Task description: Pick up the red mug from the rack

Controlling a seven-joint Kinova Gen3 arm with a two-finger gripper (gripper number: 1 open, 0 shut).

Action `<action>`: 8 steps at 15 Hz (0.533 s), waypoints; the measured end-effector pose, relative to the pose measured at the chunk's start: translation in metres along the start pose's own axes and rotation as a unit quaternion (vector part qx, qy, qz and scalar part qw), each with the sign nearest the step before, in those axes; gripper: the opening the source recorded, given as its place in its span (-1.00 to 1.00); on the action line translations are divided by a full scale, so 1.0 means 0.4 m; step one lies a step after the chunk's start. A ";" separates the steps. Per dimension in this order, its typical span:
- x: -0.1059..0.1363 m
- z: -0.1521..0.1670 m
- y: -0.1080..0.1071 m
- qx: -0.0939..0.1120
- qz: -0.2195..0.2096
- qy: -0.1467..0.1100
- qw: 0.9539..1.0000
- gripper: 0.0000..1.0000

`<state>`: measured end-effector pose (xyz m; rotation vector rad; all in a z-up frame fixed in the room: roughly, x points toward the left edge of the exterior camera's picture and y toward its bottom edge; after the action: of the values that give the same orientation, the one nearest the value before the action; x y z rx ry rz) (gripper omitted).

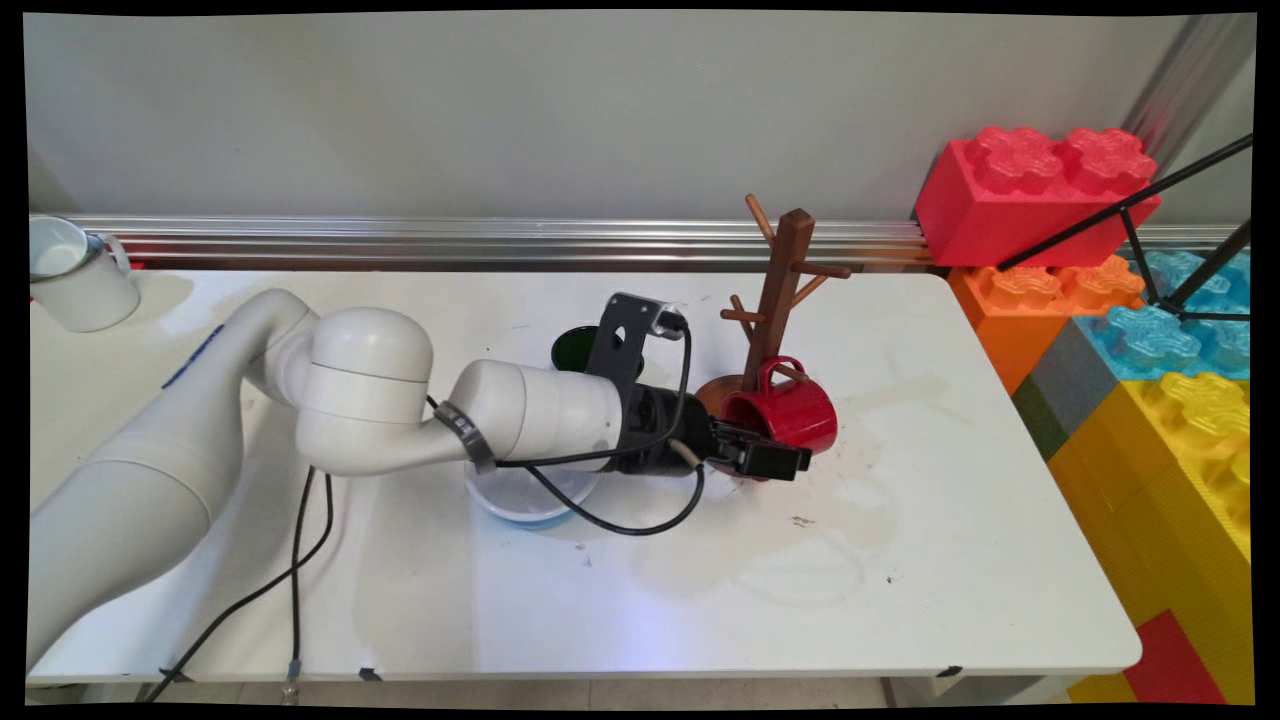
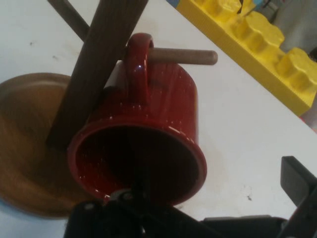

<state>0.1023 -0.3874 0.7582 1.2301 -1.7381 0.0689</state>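
My gripper picks up the red mug by its rim point(image 1: 765, 422) next, leaving the red mug's handle point(image 1: 781, 361) free to slide off the peg.
A red mug point(image 1: 790, 410) point(image 2: 163, 114) hangs by its handle on a low peg point(image 2: 183, 56) of the brown wooden mug tree point(image 1: 785, 290) point(image 2: 99, 64), its mouth turned toward the hand. The tree's round base point(image 2: 29, 148) sits on the white table point(image 1: 900, 560). My gripper point(image 1: 760, 452) point(image 2: 215, 186) is at the mug's rim and stands open. One finger lies dark at the mug's mouth; the other fingertip point(image 2: 297, 178) is well off to the side, apart from the mug's wall.
A dark green cup point(image 1: 572, 350) stands behind the wrist and a pale blue bowl point(image 1: 530, 505) lies under the forearm. A white enamel mug point(image 1: 75, 275) is at the far left. Large toy bricks, red point(image 1: 1030, 190) and yellow point(image 1: 1180, 460) point(image 2: 257, 44), flank the table's right edge.
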 end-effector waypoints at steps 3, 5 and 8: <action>-0.001 0.017 -0.004 -0.001 -0.014 0.005 1.000 1.00; -0.001 0.029 -0.006 -0.003 -0.023 0.009 1.000 1.00; 0.000 0.041 -0.008 -0.005 -0.034 0.013 0.999 1.00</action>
<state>0.0938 -0.3975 0.7481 1.2747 -1.6709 0.0372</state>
